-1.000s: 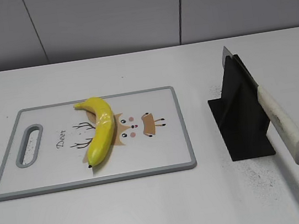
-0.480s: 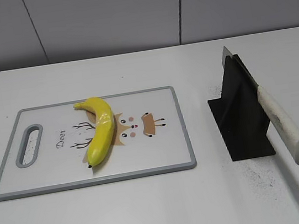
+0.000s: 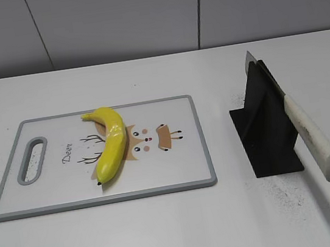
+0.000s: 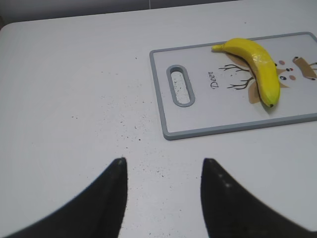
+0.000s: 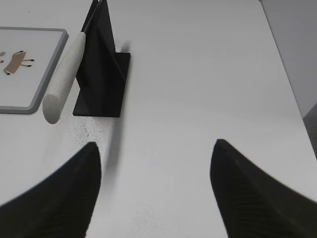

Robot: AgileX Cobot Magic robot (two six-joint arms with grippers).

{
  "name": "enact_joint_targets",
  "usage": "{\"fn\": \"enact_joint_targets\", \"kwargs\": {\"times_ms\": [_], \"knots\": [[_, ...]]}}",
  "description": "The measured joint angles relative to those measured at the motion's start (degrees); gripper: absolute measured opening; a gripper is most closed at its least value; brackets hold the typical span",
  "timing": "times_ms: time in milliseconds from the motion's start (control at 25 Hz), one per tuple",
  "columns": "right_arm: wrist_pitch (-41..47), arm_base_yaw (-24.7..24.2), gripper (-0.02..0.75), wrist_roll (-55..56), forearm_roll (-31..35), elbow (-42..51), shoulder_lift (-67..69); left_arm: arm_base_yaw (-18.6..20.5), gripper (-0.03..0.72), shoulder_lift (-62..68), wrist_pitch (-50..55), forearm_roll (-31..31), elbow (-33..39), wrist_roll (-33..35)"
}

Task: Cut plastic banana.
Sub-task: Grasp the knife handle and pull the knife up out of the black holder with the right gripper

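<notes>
Next, my right gripper grips the knife by its white handle (image 3: 312, 136) to cut the plastic banana (image 3: 110, 142).
The plastic banana (image 3: 110, 142) is glossy yellow and lies curved on a white cutting board (image 3: 58, 194) with a grey rim and a deer drawing. It also shows in the left wrist view (image 4: 257, 68), on the same board (image 4: 198, 119). A knife with a white handle (image 3: 312, 136) rests slanted in a black stand (image 3: 265, 128); the right wrist view shows the handle (image 5: 64, 79) and the stand (image 5: 101, 69). My left gripper (image 4: 163, 163) is open and empty above bare table, short of the board. My right gripper (image 5: 156, 146) is open and empty, to the right of the stand. Neither gripper shows in the exterior view.
The board's handle slot (image 3: 32, 159) is at its left end. Dark specks dot the white table (image 3: 168, 233) near the stand and left of the board. A grey wall (image 3: 138, 17) stands behind the table. The table's right edge (image 5: 287, 74) shows in the right wrist view.
</notes>
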Motion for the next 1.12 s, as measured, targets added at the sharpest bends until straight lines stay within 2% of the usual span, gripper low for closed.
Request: {"fn": "enact_joint_targets", "kwargs": {"times_ms": [320, 600, 1120], "knots": [[0.0, 0.0, 0.521, 0.0, 0.0, 0.0, 0.0, 0.0, 0.465, 0.1, 0.0, 0.0, 0.0, 0.0], [0.0, 0.0, 0.521, 0.0, 0.0, 0.0, 0.87, 0.0, 0.566, 0.4, 0.0, 0.0, 0.0, 0.0], [1.49, 0.0, 0.508, 0.0, 3.96, -7.82, 25.62, 0.0, 0.58, 0.4, 0.0, 0.0, 0.0, 0.0]]}}
